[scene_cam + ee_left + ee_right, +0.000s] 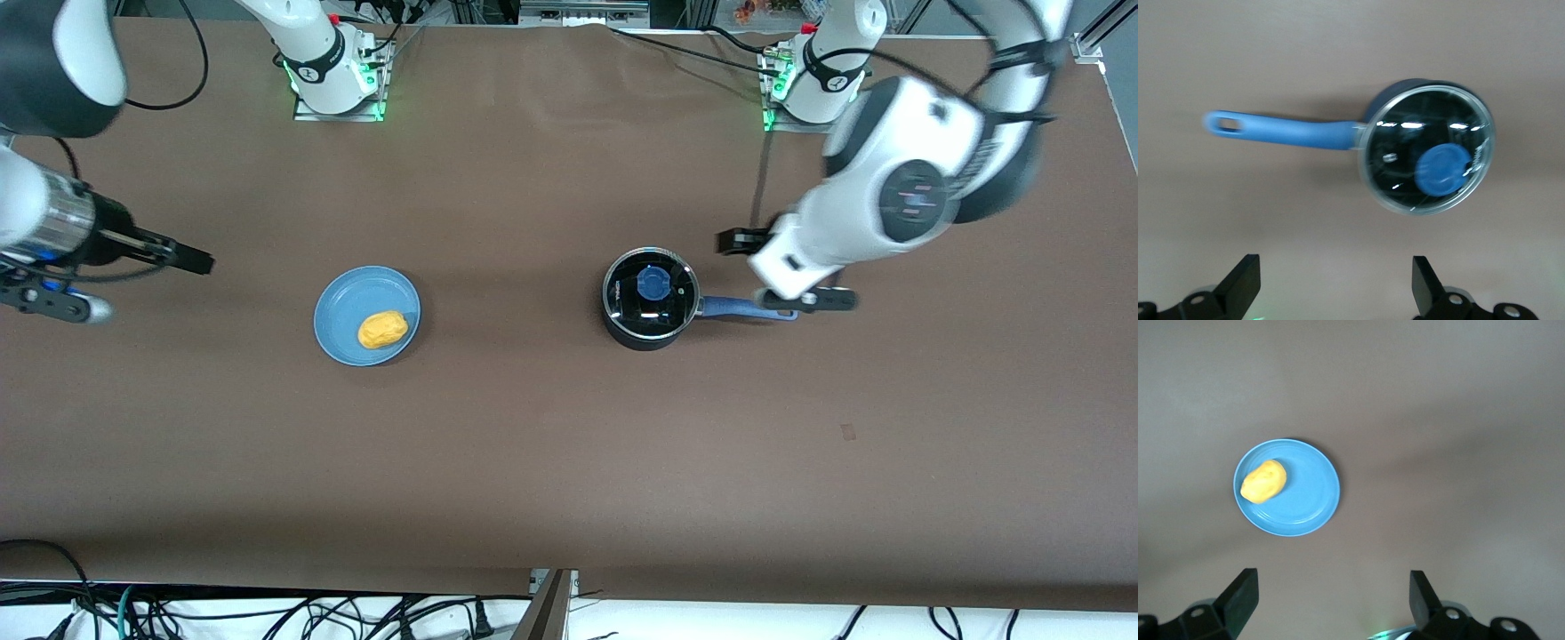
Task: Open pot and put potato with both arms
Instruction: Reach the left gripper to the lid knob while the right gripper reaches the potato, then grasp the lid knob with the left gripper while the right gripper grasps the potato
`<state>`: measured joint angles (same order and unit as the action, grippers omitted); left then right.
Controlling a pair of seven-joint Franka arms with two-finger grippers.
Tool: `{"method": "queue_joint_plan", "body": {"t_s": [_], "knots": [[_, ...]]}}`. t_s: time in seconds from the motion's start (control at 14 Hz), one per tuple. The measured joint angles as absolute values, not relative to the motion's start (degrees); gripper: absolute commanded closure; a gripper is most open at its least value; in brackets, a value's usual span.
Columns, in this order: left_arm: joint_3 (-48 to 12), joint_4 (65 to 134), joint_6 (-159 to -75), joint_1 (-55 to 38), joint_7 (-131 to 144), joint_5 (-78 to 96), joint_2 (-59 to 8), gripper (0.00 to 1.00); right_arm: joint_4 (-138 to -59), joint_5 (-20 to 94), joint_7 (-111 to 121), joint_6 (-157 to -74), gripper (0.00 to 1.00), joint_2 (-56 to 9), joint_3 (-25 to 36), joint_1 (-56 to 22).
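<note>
My left gripper should grab the glass lid by its blue knob (653, 284) next. That will open the pot (646, 331) for the potato.
The black pot (646, 331) stands mid-table with its blue handle (742, 307) pointing toward the left arm's end. The glass lid with a blue knob (653, 284) sits on it, as the left wrist view (1441, 170) also shows. The yellow potato (382, 329) lies on the blue plate (342, 307), and shows in the right wrist view (1263, 481). My left gripper (747, 244) (1336, 280) is open and empty, up in the air over the table beside the pot's handle. My right gripper (182, 258) (1333, 597) is open and empty, over the table at the right arm's end, apart from the plate.
The brown table (569, 462) carries only the plate and the pot. Both arm bases (333, 80) (813, 89) stand at the edge farthest from the front camera. Cables hang along the nearest edge.
</note>
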<state>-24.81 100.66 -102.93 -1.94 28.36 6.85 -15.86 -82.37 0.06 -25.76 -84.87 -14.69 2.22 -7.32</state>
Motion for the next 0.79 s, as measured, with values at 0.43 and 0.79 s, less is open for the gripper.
{"method": "queue_joint_plan", "body": {"t_s": [0.43,0.79], "knots": [[-30.36,111.56,-125.24,-5.05,39.85,6.77,-18.46,0.00,-82.65,1.54,-47.69,-95.35,0.00,-22.75,2.18,-11.10],[-30.33,111.26,-130.74,-7.04,43.70,0.20,-22.88,0.00,-83.14,1.74,-62.46,-104.66,0.00,-32.94,2.10,-15.40]]}}
